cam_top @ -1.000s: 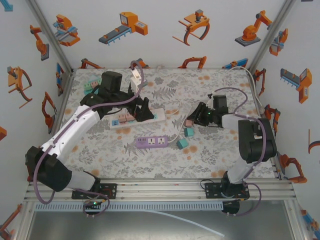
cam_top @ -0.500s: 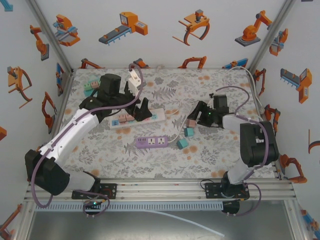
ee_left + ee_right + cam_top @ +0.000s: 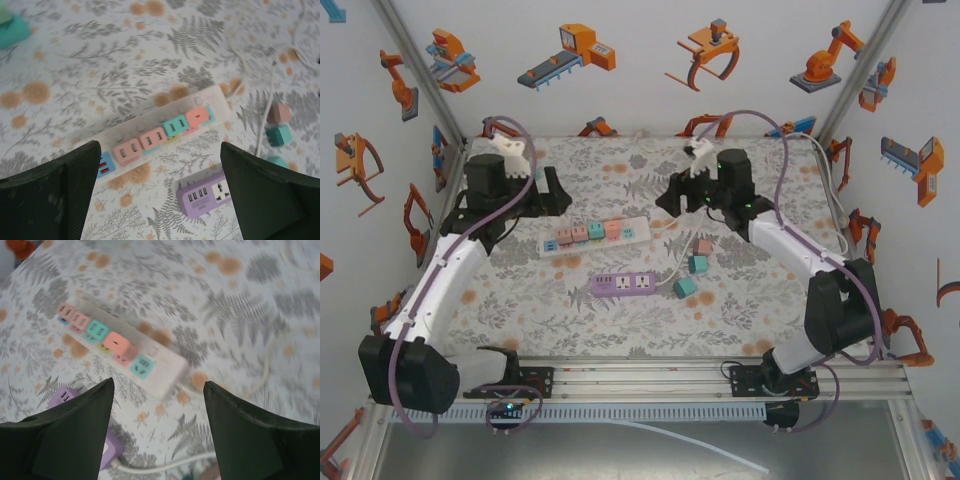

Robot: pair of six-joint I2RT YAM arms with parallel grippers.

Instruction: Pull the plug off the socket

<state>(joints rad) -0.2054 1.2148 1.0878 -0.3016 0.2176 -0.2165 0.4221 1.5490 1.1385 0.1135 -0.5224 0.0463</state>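
Observation:
I need to pull the salmon plug off next, so I should grab the salmon plug with my right gripper by its sides that face the power strip's long edges, and leave the teal plug free.
A white power strip lies mid-table and carries several coloured plugs. In the left wrist view the strip shows a row of pink, teal and salmon plugs. My left gripper hovers left of the strip, open, nothing between its fingers. Behind the strip's right end hangs my right gripper, open and empty too. Its view looks down on the strip and the salmon plug.
A purple power strip lies in front of the white one, its white cord curving right. Three loose plugs, one pink and two teal, lie to the right. A teal block sits far left.
My left gripper has drawn back from the white strip toward the left rear. The right gripper opened, left the loose plugs and swung to the far middle of the table.

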